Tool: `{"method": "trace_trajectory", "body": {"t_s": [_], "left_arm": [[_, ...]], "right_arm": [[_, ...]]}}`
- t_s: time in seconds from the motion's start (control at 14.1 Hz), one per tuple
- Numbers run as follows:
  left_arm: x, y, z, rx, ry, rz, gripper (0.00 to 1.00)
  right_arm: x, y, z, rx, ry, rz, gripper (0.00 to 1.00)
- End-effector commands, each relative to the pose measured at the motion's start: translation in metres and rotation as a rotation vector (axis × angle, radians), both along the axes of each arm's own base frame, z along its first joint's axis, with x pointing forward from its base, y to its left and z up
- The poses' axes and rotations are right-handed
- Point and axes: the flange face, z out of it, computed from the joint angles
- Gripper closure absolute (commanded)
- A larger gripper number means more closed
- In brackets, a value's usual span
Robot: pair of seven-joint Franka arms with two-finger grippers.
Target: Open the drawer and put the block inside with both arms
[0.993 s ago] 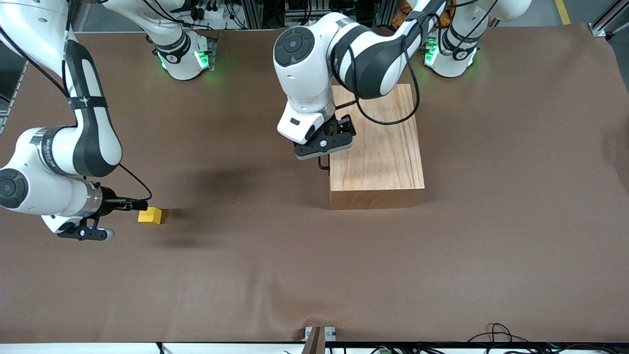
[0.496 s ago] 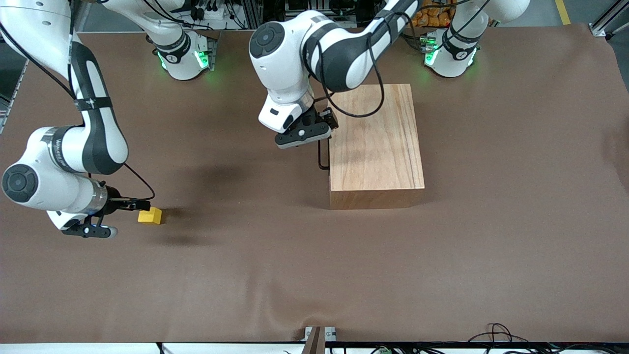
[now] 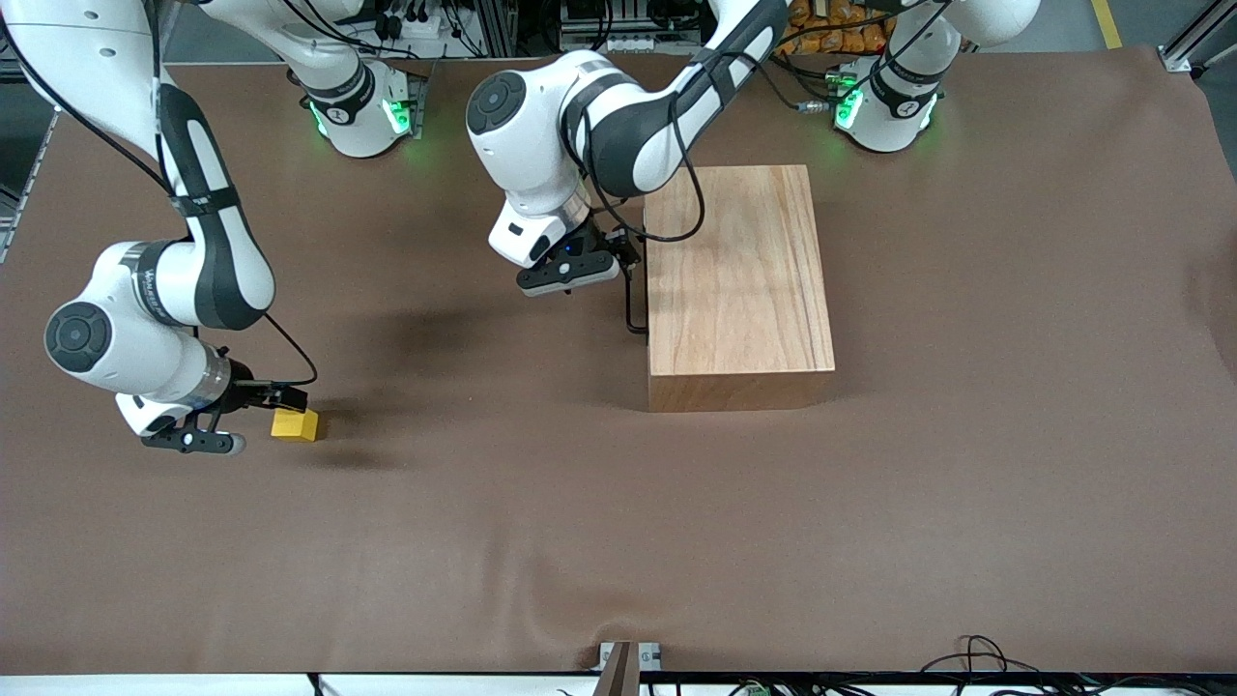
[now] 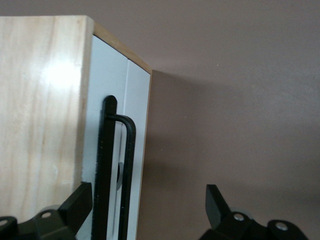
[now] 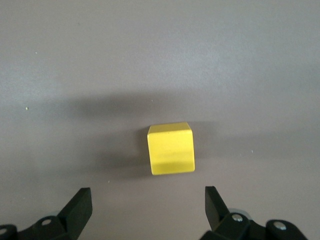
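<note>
The yellow block (image 3: 295,423) needs to go inside the drawer (image 3: 647,325), so I should grab it by its body with my right gripper next.
The wooden box (image 3: 739,280) stands mid-table, and its drawer (image 4: 134,150) is pushed in flush, the white front facing the right arm's end. My left gripper (image 3: 626,259) is open in front of the drawer. In the left wrist view the black handle (image 4: 113,170) runs between my fingers (image 4: 76,207), close to one of them and untouched. The yellow block (image 3: 295,423) lies on the brown cloth toward the right arm's end. My right gripper (image 3: 288,398) hovers low beside it, open. In the right wrist view the block (image 5: 170,148) sits just ahead of the open fingertips (image 5: 215,205).
The brown cloth (image 3: 618,541) covers the whole table and has shallow wrinkles near the front edge. A small metal bracket (image 3: 628,657) sits at the middle of that edge. Both arm bases (image 3: 362,111) stand along the edge farthest from the front camera.
My left hand has shifted off the box top and down in front of the drawer handle. My right hand has edged closer to the yellow block. Block and box have not moved.
</note>
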Motion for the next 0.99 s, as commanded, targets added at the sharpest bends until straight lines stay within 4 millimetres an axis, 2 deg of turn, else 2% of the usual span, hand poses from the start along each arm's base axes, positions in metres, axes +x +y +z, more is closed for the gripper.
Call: {"method": "trace_trajectory", "body": {"t_s": [0.0,0.07,0.21,0.5,0.78,0.92], "left_arm": [[-0.001,-0.008,0.000,0.015,-0.037,-0.016,0.00],[-0.002,-0.009,-0.010,0.028,-0.028,-0.026,0.00],[-0.006,-0.011,-0.014,0.039,-0.019,-0.052,0.00],[-0.020,-0.011,-0.021,0.098,0.028,-0.100,0.00],[-0.019,-0.009,-0.035,0.122,0.045,-0.115,0.00],[-0.018,-0.009,-0.041,0.133,0.057,-0.145,0.00]], "right_arm": [[-0.003,-0.015,-0.017,-0.005,-0.050,0.173,0.00],[0.000,-0.024,-0.028,-0.009,-0.067,0.240,0.00],[0.000,-0.025,-0.049,-0.002,-0.054,0.255,0.00],[0.005,-0.022,-0.060,0.034,-0.048,0.098,0.00],[0.018,-0.020,-0.081,0.028,-0.044,0.045,0.00],[0.018,-0.018,-0.083,0.029,-0.042,0.037,0.00]]}}
